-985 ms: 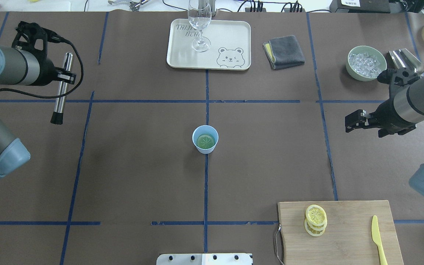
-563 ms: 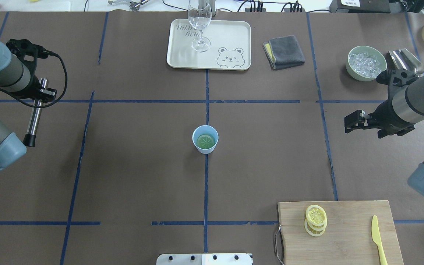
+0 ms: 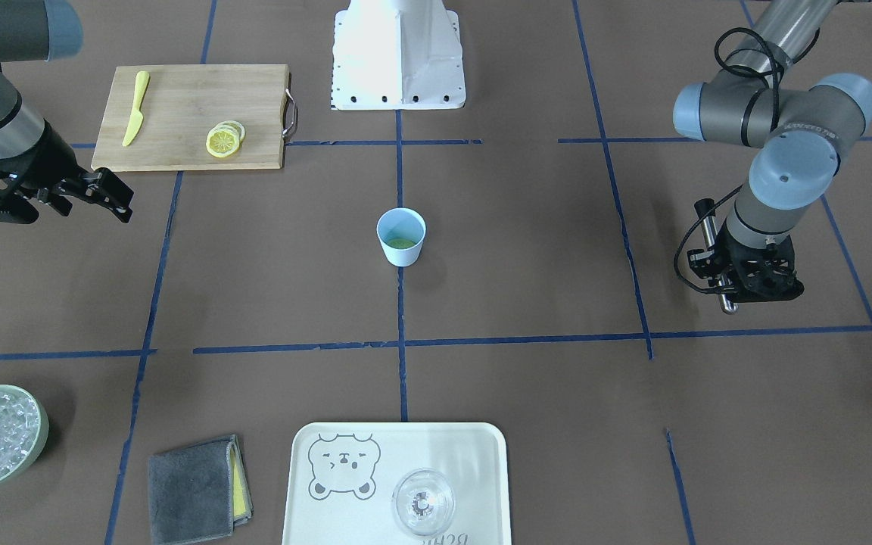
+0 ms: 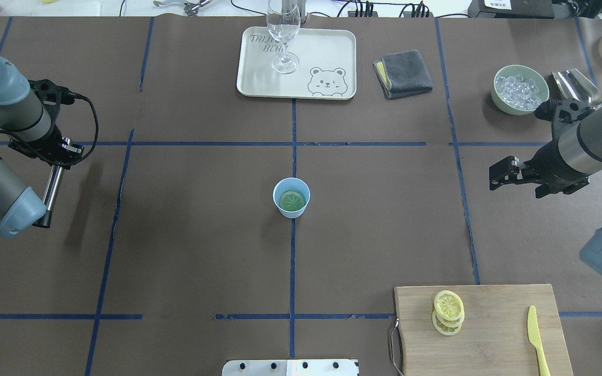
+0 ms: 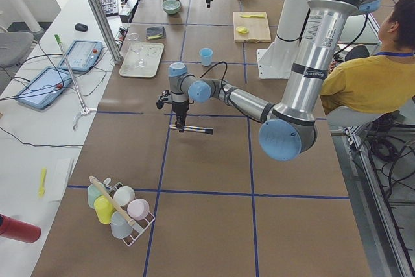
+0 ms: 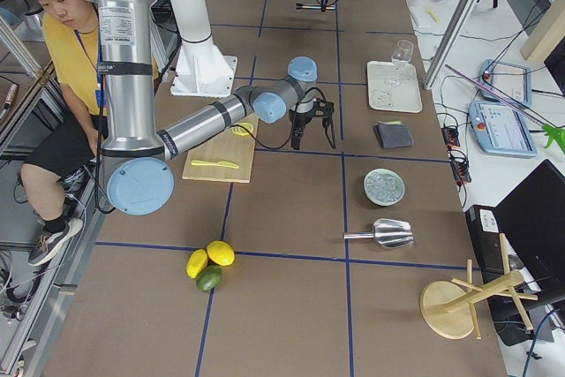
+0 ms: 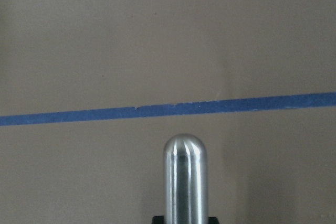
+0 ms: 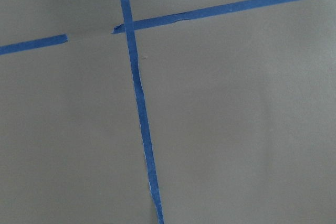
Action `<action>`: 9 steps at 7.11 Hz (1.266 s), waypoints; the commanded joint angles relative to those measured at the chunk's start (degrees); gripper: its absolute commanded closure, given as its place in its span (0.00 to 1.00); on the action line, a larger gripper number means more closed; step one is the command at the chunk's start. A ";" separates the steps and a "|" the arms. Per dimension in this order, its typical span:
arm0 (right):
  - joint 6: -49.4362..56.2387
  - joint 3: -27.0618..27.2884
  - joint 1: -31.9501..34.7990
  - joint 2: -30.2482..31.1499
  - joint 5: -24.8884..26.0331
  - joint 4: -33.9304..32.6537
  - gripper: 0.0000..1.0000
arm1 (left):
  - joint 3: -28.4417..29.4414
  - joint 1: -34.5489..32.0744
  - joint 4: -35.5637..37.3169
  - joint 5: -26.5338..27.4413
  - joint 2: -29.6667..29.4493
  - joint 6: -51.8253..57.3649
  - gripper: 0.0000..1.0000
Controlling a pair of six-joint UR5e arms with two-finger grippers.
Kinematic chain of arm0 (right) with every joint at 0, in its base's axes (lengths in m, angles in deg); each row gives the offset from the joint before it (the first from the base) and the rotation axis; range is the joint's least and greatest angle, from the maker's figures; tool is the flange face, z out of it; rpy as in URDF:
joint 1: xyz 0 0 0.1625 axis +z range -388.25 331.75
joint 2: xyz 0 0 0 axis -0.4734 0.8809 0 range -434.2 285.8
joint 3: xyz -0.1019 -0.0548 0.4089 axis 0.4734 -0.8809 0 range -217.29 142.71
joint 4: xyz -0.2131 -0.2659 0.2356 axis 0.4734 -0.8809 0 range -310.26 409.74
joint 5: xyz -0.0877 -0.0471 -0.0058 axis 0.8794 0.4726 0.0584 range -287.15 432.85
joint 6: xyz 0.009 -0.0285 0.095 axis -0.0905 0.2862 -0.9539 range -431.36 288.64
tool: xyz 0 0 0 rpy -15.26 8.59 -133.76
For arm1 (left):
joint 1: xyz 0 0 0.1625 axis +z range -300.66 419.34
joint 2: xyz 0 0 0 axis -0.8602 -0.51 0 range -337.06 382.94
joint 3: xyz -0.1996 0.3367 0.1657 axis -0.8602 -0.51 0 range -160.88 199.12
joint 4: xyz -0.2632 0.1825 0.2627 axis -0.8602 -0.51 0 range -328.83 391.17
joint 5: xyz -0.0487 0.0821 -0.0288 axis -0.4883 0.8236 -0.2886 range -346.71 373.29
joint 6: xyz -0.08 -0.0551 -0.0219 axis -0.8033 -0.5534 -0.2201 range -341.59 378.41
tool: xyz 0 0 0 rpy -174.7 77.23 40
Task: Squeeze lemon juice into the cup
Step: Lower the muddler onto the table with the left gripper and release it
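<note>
My left gripper lowers the muddler next, before releasing it, since the muddler's rounded tip [image 3: 730,307] hangs above the tabletop, its shadow faint and blurred.
The light-blue cup [image 4: 291,197] stands at the table's middle on the blue tape line, with one lemon slice [image 4: 291,200] lying in its bottom; both show in the front view too, cup [image 3: 401,237] and slice [image 3: 400,243]. More lemon slices [image 4: 448,312] are stacked on the cutting board. My left gripper [image 4: 64,151] is far left of the cup, shut on a metal muddler [image 4: 53,188] with a black end; its rounded tip shows at the bottom of the left wrist view [image 7: 185,182]. My right gripper [image 4: 496,175] is open and empty, far right of the cup.
A wooden cutting board [image 4: 494,344] with a yellow plastic knife [image 4: 537,339] lies front right. A cream tray [image 4: 332,52] holds a wine glass [image 4: 283,36] at the back. A grey cloth [image 4: 403,73], a green bowl of ice [image 4: 520,89] and a metal scoop [image 4: 578,86] are back right.
My left arm has drawn back toward the table's left edge and nearer the robot, carrying the muddler with it. The right arm has barely moved. The cup and slices are unchanged.
</note>
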 commanded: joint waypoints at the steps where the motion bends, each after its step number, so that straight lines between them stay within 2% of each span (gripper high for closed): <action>1: -0.05 0.28 0.17 0.12 -0.17 0.01 0.00 | 0.66 -0.45 -0.69 -1.51 1.31 0.28 1.00; 3: -0.14 0.71 0.17 0.12 -0.25 0.10 0.00 | 0.23 -0.62 -0.96 -1.59 3.68 -0.08 1.00; 4: -0.23 0.81 0.17 0.12 -0.34 0.01 0.00 | 0.31 -0.71 -0.96 -3.07 3.87 -0.95 1.00; 9: -0.31 0.98 0.17 0.04 -0.34 0.10 0.00 | 1.11 -0.27 -3.07 -3.09 5.45 -0.87 1.00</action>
